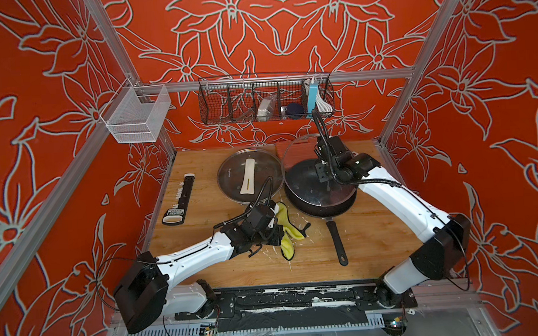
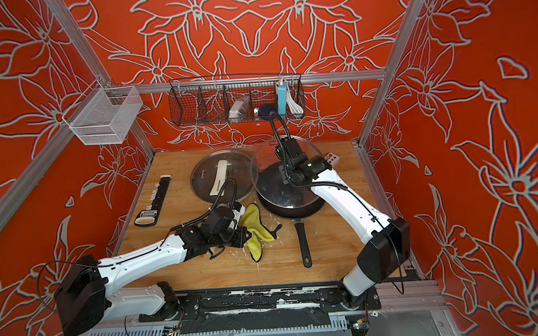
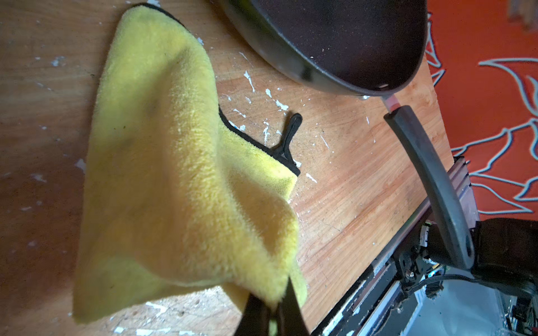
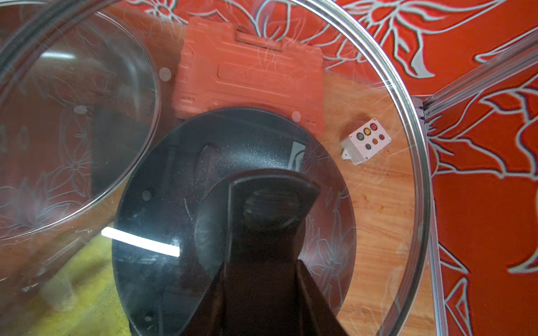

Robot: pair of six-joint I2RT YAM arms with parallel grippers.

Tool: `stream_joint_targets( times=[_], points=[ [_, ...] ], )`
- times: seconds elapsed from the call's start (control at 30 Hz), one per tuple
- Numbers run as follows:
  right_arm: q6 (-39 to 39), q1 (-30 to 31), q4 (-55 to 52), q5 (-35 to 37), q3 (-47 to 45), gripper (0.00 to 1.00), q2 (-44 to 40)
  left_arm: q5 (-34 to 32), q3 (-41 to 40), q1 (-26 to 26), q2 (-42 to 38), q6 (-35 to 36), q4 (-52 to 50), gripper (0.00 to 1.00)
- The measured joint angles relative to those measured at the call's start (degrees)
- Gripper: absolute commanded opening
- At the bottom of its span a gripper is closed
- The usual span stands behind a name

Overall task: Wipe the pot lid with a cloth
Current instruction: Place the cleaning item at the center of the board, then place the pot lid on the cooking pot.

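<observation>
The cloth drapes onto the flat table, clear of the pan [image 1: 313, 201], and its corner would land there too, so my left gripper releases that corner next.
My left gripper [image 1: 277, 234] [image 2: 244, 236] [image 3: 272, 315] is shut on a corner of the fluffy yellow cloth [image 1: 286, 237] [image 2: 254, 231] [image 3: 174, 174]. The rest of the cloth drapes onto the wooden table [image 1: 375, 232], left of the black frying pan [image 1: 313, 201] [image 2: 282, 203] [image 3: 349, 37]. My right gripper [image 1: 322, 172] [image 2: 285, 174] [image 4: 262, 259] is shut on the dark handle [image 4: 270, 203] of the glass pot lid [image 1: 297, 154] [image 2: 265, 158] [image 4: 372, 203]. It holds the lid tilted above the pan, with its metal rim raised toward the back wall.
A second glass lid [image 1: 230, 177] with a white handle lies flat left of the pan. A black bar tool [image 1: 179, 200] lies at the table's left. An orange case [image 4: 250, 72] and a white button box [image 4: 365, 142] sit at the back. Wire baskets [image 1: 265, 98] hang on the wall.
</observation>
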Motion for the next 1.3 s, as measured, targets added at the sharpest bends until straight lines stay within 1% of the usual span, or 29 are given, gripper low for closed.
stream_joint_targets(
  times=[0.03,0.07,0.13,0.23,0.27,0.3,0.33,0.53,0.6,0.67,0.77,0.9,1.1,1.3],
  points=[
    [0.17,-0.22,-0.13,-0.28,0.00,0.00,0.57,0.26,-0.26,0.00,0.24,0.39,0.72,0.07],
    [0.35,-0.31,-0.26,-0.42,0.00,0.00,1.11,0.57,-0.57,0.00,0.63,0.81,1.55,0.14],
    [0.52,-0.48,-0.55,-0.61,0.20,0.00,2.14,0.92,-0.87,0.00,1.60,1.36,2.51,0.21],
    [0.76,-0.57,-0.61,-0.85,0.55,0.00,3.67,1.22,-1.38,-0.04,3.52,2.49,4.26,0.37],
    [0.85,-0.57,-0.63,-0.90,0.57,0.00,4.11,1.22,-1.49,-0.04,4.20,2.73,4.70,0.50],
    [0.92,-0.57,-0.74,-0.94,0.61,0.00,4.48,1.11,-1.60,-0.15,4.81,2.78,5.05,0.58],
    [1.03,-0.57,-0.94,-0.94,0.74,0.00,4.96,0.98,-1.68,-0.26,5.42,3.02,5.35,0.64],
    [1.49,-0.57,-3.04,-0.96,3.08,0.00,7.26,-0.07,-3.72,-0.92,5.49,4.24,8.07,0.81],
    [1.68,-0.57,-3.34,-0.92,3.39,0.00,7.50,-0.66,-5.22,-1.07,4.00,4.81,8.92,0.89],
    [1.88,-0.57,-3.52,-0.85,3.45,0.00,7.74,-1.29,-7.06,-1.14,0.92,5.51,9.64,0.99],
    [2.21,-0.57,-4.42,-0.76,4.26,0.00,8.85,-2.43,-8.87,-1.18,-4.83,7.26,9.60,1.00],
    [2.99,-0.57,-4.68,-0.76,4.72,0.00,10.49,-5.01,-9.11,-1.16,-12.24,10.05,7.82,1.00],
    [3.69,-0.57,-5.60,-0.74,5.22,0.00,12.07,-9.49,-10.32,-1.16,-26.53,15.04,4.00,1.00],
    [4.42,-0.57,-7.06,-0.61,7.30,0.00,14.25,-12.17,-17.49,-1.16,-39.91,19.74,3.06,1.00]
  ],
)
